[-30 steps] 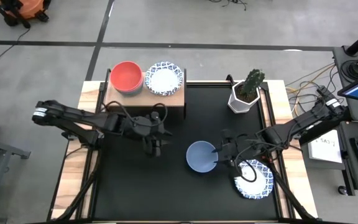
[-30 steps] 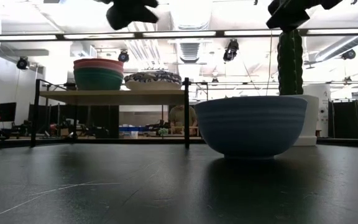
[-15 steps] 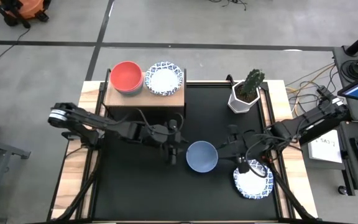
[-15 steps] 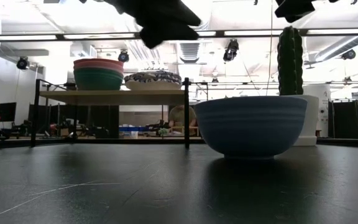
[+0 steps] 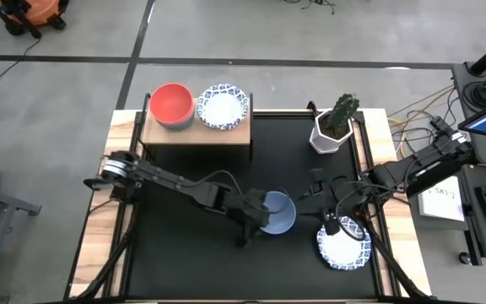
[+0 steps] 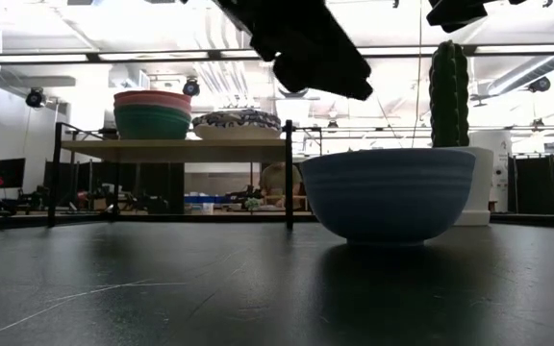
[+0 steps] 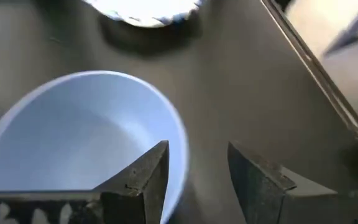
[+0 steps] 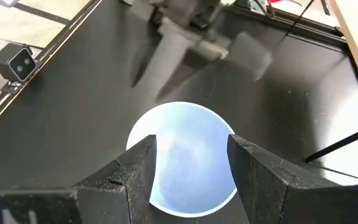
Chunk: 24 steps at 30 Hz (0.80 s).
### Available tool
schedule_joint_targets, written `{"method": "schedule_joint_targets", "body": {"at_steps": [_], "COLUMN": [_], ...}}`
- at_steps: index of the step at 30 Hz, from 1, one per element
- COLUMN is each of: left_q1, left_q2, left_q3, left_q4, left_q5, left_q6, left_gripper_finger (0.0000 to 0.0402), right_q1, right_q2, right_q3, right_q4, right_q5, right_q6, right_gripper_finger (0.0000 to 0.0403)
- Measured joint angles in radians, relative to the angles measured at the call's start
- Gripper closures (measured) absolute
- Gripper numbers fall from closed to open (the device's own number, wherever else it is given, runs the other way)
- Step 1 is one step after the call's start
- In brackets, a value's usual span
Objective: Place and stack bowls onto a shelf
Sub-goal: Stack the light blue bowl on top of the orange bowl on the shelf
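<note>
My left gripper grabs the blue bowl by its rim [image 7: 182,140] next, to stack it into the red-topped stack on the shelf.
A plain blue bowl [image 5: 277,211] stands upright on its base on the black table, and it stands right of the middle of the low view [image 6: 388,192]. My left gripper [image 5: 258,221] hovers open over its left rim [image 7: 179,134], with one finger above the hollow and one outside. The low view shows this gripper [image 6: 306,48] well above the bowl. My right gripper [image 5: 304,204] is open just right of the bowl and above the table [image 8: 191,146]. The shelf [image 5: 197,131] holds a red-topped stack of bowls [image 5: 172,104] and a white blue-rimmed bowl [image 5: 224,105].
Another white blue-rimmed bowl [image 5: 342,245] sits on the table near the right arm, toward the near edge. A cactus in a white pot [image 5: 336,127] stands at the far right corner. The shelf's right end [image 5: 241,135] is occupied.
My left gripper has swept from beside the shelf toward the table's right and near edge, ending over the blue bowl's left rim. My right gripper has drawn back slightly to the right and upward, away from the bowl. The bowl has stayed in place.
</note>
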Motion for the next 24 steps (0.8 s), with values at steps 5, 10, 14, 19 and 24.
{"method": "schedule_joint_targets", "body": {"at_steps": [5, 10, 14, 19, 24], "left_q1": [-0.002, 0.0, 0.001, 0.002, 0.002], "left_q2": [0.095, 0.176, 0.2, 0.2, 0.193], "left_q3": [0.13, 0.208, 0.232, 0.235, 0.252], "left_q4": [-0.171, -0.274, -0.28, -0.281, -0.288], "left_q5": [0.069, 0.093, 0.123, 0.127, 0.084], "left_q6": [0.0, -0.004, -0.005, -0.005, 0.009], "left_gripper_finger": [0.0267, 0.0275, 0.028, 0.0286, 0.0287], "right_q1": [0.0, 0.0, 0.0, 0.0, 0.0], "right_q2": [0.0, 0.002, 0.002, 0.002, 0.002], "right_q3": [0.0, 0.0, 0.0, -0.001, -0.001], "right_q4": [0.002, 0.009, 0.01, 0.016, 0.017], "right_q5": [-0.002, -0.008, -0.008, -0.008, -0.008], "right_q6": [-0.001, 0.012, 0.016, 0.009, 0.005], "right_gripper_finger": [0.0216, 0.0216, 0.0216, 0.0216, 0.0216]}}
